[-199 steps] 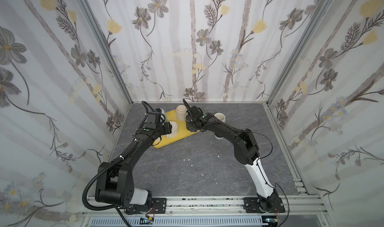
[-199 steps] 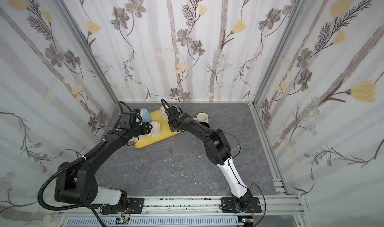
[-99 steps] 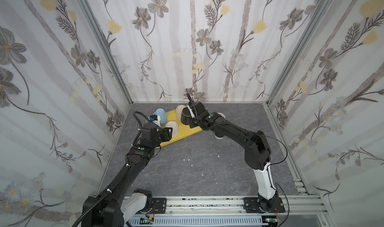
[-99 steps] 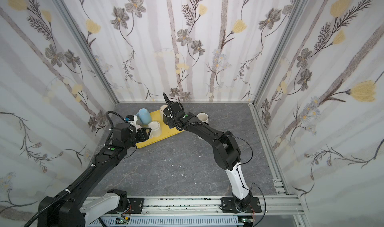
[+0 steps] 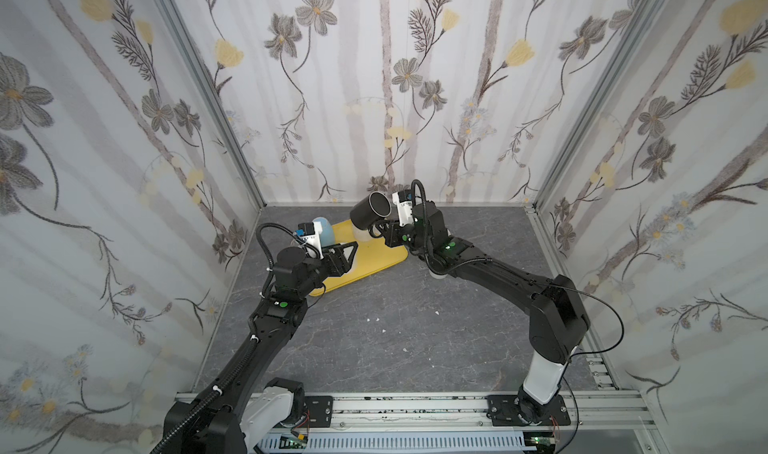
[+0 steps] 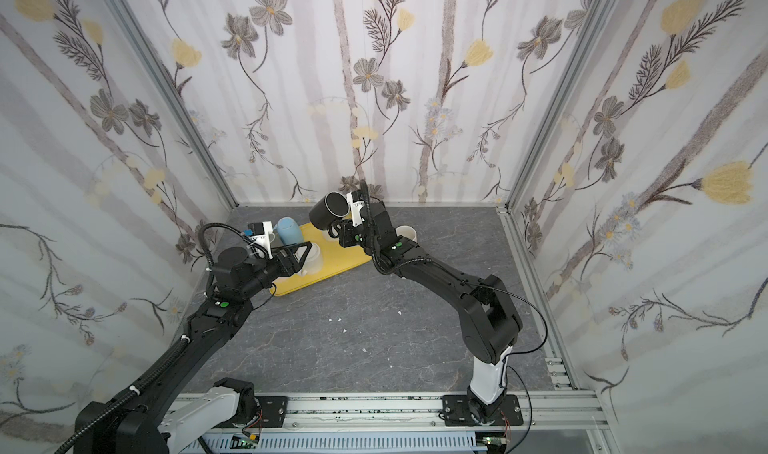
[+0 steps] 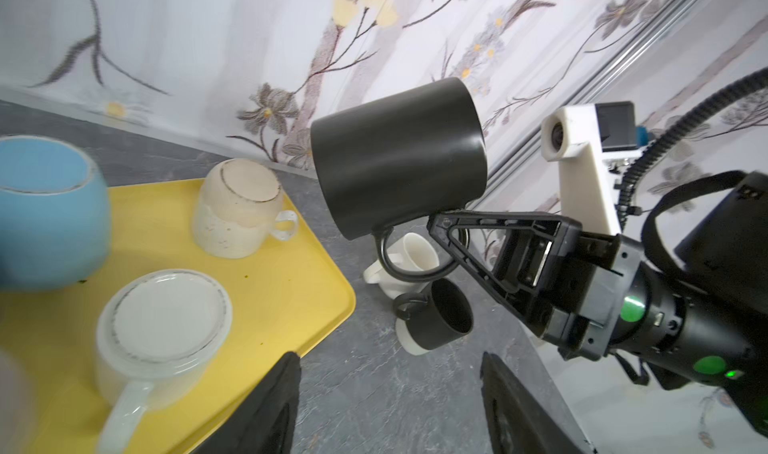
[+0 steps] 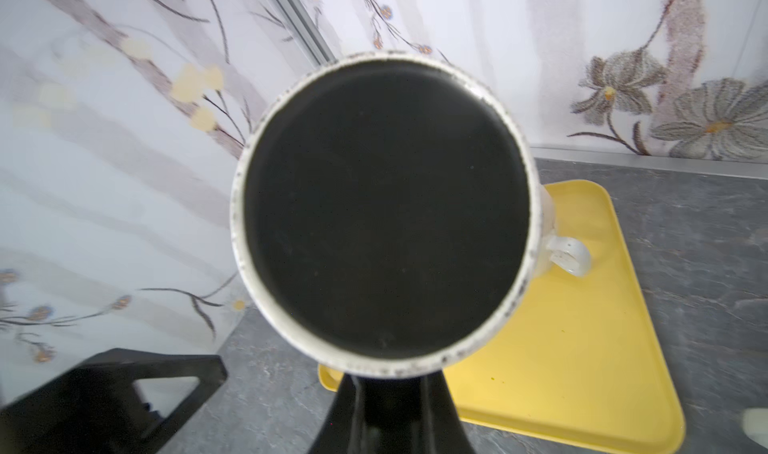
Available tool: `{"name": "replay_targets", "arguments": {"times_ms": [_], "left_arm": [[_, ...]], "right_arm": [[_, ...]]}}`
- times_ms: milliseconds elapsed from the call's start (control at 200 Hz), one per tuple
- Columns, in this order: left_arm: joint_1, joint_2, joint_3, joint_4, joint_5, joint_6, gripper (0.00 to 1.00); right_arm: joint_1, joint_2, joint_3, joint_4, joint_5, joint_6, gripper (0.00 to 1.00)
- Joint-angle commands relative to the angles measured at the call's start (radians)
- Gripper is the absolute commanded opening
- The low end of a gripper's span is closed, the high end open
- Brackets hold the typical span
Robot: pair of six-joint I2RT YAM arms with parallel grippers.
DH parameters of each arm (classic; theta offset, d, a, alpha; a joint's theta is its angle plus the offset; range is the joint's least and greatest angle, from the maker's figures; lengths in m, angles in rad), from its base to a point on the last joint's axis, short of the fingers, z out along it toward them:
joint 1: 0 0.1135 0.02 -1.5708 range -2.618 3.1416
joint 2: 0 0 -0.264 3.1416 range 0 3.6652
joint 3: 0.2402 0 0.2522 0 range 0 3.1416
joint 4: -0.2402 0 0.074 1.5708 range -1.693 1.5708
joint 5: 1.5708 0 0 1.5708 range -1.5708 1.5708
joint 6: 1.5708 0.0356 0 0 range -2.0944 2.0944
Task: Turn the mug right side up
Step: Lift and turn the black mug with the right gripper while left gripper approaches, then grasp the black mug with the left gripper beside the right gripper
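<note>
The black mug needs to be set upright next, so my left gripper needs to grab it by its handle loop [image 5: 373, 230] [image 7: 397, 271] from the side opposite my right gripper.
The black mug [image 5: 369, 215] [image 6: 327, 215] hangs in the air over the far end of the yellow tray [image 5: 376, 260], tipped onto its side. My right gripper [image 5: 380, 228] [image 6: 338, 228] is shut on its handle, and its fingers [image 7: 457, 228] pinch the loop. In the right wrist view a flat black end of the mug [image 8: 386, 210], ringed in speckled white, fills the frame above my right gripper [image 8: 390, 385]. My left gripper [image 5: 348, 251] [image 6: 302, 251] [image 7: 388, 389] stands open and empty over the tray's near edge, below and left of the mug.
On the tray, base up, stand a blue mug [image 7: 45, 210], a beige mug [image 7: 237, 206] and a pale mug [image 7: 162, 327]. A white cup [image 7: 415, 256] and a small black cup [image 7: 440, 319] rest on the grey table beside the tray. Walls close in at the back and on both sides.
My right gripper has lifted the black mug off the tray and tipped it onto its side. My left gripper has opened wider and its arm has drawn back.
</note>
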Motion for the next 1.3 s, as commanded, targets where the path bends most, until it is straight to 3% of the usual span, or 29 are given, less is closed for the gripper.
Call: {"name": "replay_targets", "arguments": {"times_ms": [0,205,550,769,1124,1199,1299], "left_arm": [[0.007,0.011,-0.012,0.243,0.100,-0.121,0.68],[0.034,0.047,-0.019,0.415,0.156,-0.276,0.67],[0.063,0.131,-0.021,0.674,0.222,-0.487,0.64],[0.065,0.172,-0.004,0.830,0.258,-0.559,0.57],[0.061,0.209,0.019,0.939,0.296,-0.636,0.46],[0.055,0.208,0.021,0.939,0.305,-0.632,0.39],[0.041,0.206,0.029,0.910,0.335,-0.591,0.10]], "right_arm": [[-0.004,-0.041,-0.046,0.329,-0.115,0.116,0.00],[-0.005,-0.063,-0.109,0.527,-0.195,0.232,0.00],[-0.003,-0.058,-0.123,0.685,-0.309,0.302,0.00],[0.005,-0.052,-0.128,0.746,-0.367,0.320,0.00],[0.012,-0.034,-0.131,0.814,-0.397,0.360,0.00],[0.012,-0.034,-0.132,0.810,-0.397,0.360,0.00],[0.012,-0.035,-0.133,0.787,-0.392,0.354,0.00]]}}
